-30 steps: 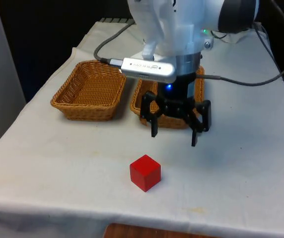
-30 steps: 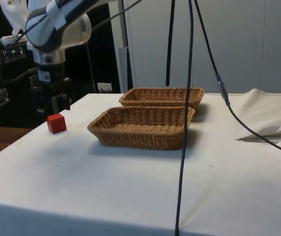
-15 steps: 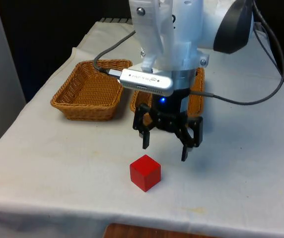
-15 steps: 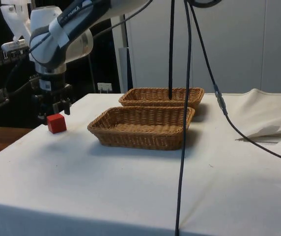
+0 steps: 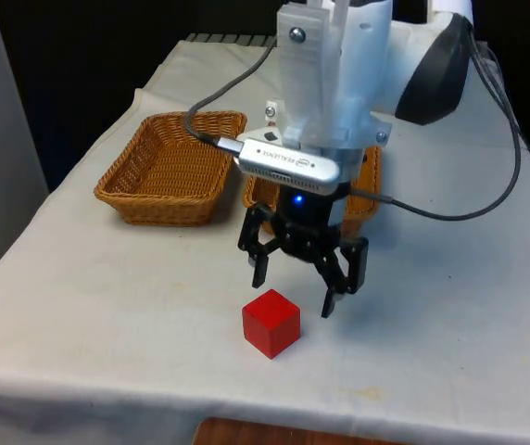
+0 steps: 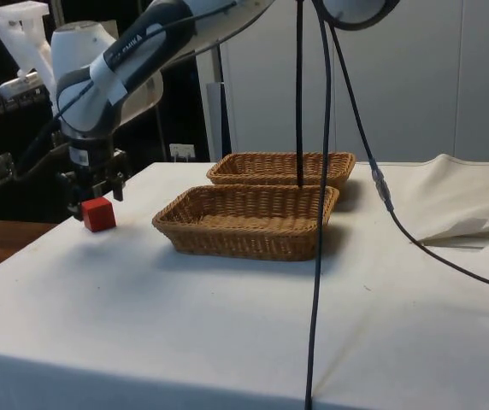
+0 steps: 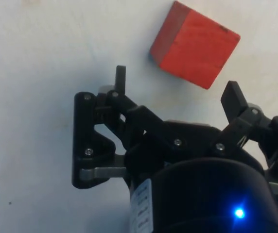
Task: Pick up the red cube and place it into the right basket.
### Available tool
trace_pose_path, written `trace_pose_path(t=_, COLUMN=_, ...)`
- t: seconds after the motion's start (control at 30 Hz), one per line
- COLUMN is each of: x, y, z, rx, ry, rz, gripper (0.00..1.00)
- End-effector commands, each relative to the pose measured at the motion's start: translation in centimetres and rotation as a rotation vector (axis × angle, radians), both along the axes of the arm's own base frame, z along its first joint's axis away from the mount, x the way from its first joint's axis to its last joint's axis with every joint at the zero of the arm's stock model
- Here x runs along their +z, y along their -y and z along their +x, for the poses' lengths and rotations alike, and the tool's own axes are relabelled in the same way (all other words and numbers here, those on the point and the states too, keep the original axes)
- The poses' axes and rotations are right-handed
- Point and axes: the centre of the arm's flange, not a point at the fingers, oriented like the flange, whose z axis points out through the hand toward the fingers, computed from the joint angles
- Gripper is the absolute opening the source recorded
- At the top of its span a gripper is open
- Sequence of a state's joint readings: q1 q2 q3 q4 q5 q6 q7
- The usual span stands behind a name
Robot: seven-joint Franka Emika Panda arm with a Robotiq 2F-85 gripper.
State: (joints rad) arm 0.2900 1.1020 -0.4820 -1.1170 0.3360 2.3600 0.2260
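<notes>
The robot's gripper should next grab the red cube (image 5: 271, 323) by its opposite upright sides, to carry the cube into its wicker basket.
The red cube (image 5: 271, 323) rests on the white cloth near the table's front edge; I also see the cube (image 6: 98, 213) in the side view and the cube (image 7: 195, 44) in the wrist view. My gripper (image 5: 293, 294) hangs open just above and slightly behind the cube, nothing between its fingers; it appears as the gripper (image 6: 93, 192) in the side view and the gripper (image 7: 177, 86) in the wrist view. Two wicker baskets stand further back: one basket (image 5: 168, 167) on the front view's left, the other basket (image 5: 367, 181) on the front view's right, partly hidden by my arm.
A black cable (image 6: 321, 196) hangs down across the side view in front of the baskets. The table's front edge (image 5: 265, 422) lies close to the cube. A crumpled fold of cloth (image 6: 467, 205) lies at the side view's right.
My gripper has moved down and to the left, from higher up near the cube to just above it. It stays open. The cube has not moved.
</notes>
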Motion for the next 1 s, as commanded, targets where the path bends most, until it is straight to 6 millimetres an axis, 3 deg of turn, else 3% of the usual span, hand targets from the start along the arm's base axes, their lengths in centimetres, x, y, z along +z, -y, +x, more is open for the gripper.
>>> trace_pose_path(t=0.0, x=-0.2, y=0.1, z=0.1, rx=-0.01, ry=0.006, rz=-0.015, gripper=1.0)
trace_pose_path(t=0.5, x=-2.5, y=0.2, z=0.4, rx=-0.078, ry=0.051, rz=-0.05, gripper=1.0)
trace_pose_path(t=0.97, x=-2.5, y=0.2, z=1.1, rx=-0.091, ry=0.086, rz=-0.055, gripper=1.0)
